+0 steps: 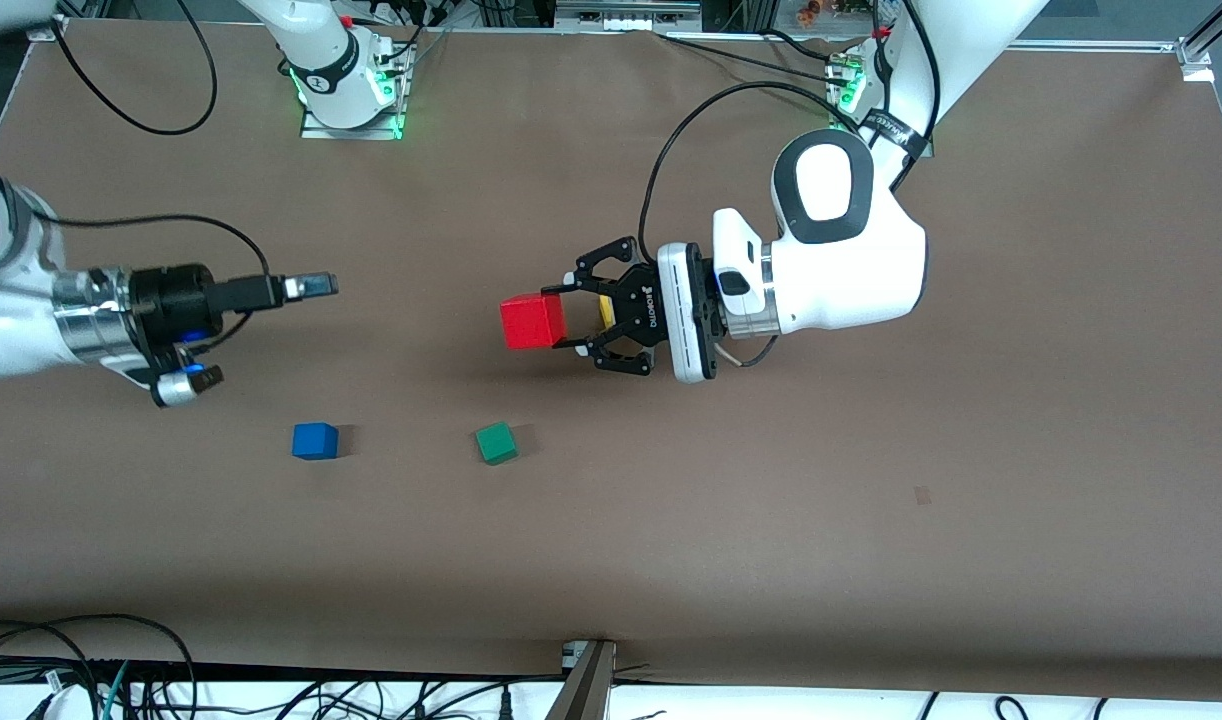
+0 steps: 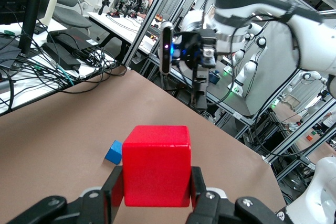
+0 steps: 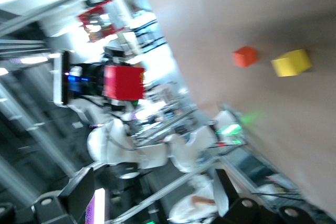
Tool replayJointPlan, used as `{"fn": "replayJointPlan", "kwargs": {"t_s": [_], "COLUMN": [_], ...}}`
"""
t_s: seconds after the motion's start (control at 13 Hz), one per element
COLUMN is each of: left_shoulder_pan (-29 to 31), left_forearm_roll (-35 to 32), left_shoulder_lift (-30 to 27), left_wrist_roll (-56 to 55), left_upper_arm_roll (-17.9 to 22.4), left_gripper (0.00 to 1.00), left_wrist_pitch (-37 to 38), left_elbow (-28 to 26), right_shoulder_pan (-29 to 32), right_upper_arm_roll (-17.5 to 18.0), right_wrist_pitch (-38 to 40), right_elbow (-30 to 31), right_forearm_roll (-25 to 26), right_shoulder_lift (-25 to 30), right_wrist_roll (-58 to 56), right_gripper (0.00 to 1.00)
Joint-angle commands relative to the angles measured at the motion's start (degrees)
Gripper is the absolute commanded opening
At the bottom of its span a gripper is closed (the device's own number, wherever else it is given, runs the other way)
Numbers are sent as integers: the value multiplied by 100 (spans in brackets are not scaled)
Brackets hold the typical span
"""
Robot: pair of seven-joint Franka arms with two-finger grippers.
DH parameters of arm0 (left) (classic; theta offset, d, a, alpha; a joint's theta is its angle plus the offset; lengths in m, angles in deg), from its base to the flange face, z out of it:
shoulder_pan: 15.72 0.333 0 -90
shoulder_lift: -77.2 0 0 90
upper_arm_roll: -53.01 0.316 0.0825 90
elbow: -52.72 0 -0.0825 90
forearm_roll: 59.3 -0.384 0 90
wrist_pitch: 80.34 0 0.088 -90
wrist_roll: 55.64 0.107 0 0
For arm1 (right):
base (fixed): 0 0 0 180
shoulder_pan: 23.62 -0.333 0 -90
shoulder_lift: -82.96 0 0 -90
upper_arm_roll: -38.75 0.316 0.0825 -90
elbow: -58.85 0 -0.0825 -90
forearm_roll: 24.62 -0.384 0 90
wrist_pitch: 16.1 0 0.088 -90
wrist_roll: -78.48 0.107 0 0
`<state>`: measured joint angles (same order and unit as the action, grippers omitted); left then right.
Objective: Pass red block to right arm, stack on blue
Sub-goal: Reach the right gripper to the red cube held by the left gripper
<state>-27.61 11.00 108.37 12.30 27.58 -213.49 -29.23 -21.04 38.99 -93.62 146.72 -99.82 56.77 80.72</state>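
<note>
I need to grip the red block by its exposed end (image 1: 523, 322) next with my right gripper, clear of the left gripper. Then I can stack it on the blue cube (image 1: 315, 441).
My left gripper (image 1: 559, 320) is shut on the red block (image 1: 532, 322) and holds it sideways above the middle of the table. In the left wrist view the red block (image 2: 156, 165) fills the gap between the black fingers (image 2: 116, 184). My right gripper (image 1: 316, 287) hangs over the right arm's end of the table, pointing at the red block with a wide gap between them. Its fingers (image 3: 80, 191) stand open with nothing between them, and the red block (image 3: 123, 83) shows ahead. The blue cube (image 1: 315, 441) lies on the table, nearer the front camera than the right gripper.
A green cube (image 1: 496, 443) lies beside the blue one, toward the left arm's end. A yellow cube (image 1: 605, 310) peeks out under the left gripper. In the right wrist view an orange cube (image 3: 244, 56) lies next to the yellow cube (image 3: 292, 62).
</note>
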Motion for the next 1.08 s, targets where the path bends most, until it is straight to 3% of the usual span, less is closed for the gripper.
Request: {"fn": "replayJointPlan", "kwargs": {"t_s": [0.0,0.15,0.39,0.62,1.0], "left_shoulder_pan": [-190,-199,-225,-295,-471], "left_forearm_roll": [186,186,178,186,177], "left_shoulder_lift": [231,284,284,416,601], "left_wrist_roll": [166,166,175,158,158], "left_upper_arm_roll": [29,29,38,29,38], "left_gripper": [0,0,0,0,0], "left_wrist_pitch": [-229,-238,-247,-299,-607], "left_elbow": [336,372,381,548,741], "right_shoulder_pan": [-81,-353,-853,-1179,-1365], "right_upper_arm_roll": [108,99,99,99,99], "right_wrist_pitch": [44,-157,-885,-1484,-1723], "right_elbow": [-95,-95,-121,-130,-121], "right_forearm_roll": [-1001,-1802,-2261,-2376,-2517], "right_shoulder_lift": [-438,-711,-853,-853,-844], "right_wrist_roll": [48,5,-92,-92,-101], "right_gripper": [100,100,100,100,99]}}
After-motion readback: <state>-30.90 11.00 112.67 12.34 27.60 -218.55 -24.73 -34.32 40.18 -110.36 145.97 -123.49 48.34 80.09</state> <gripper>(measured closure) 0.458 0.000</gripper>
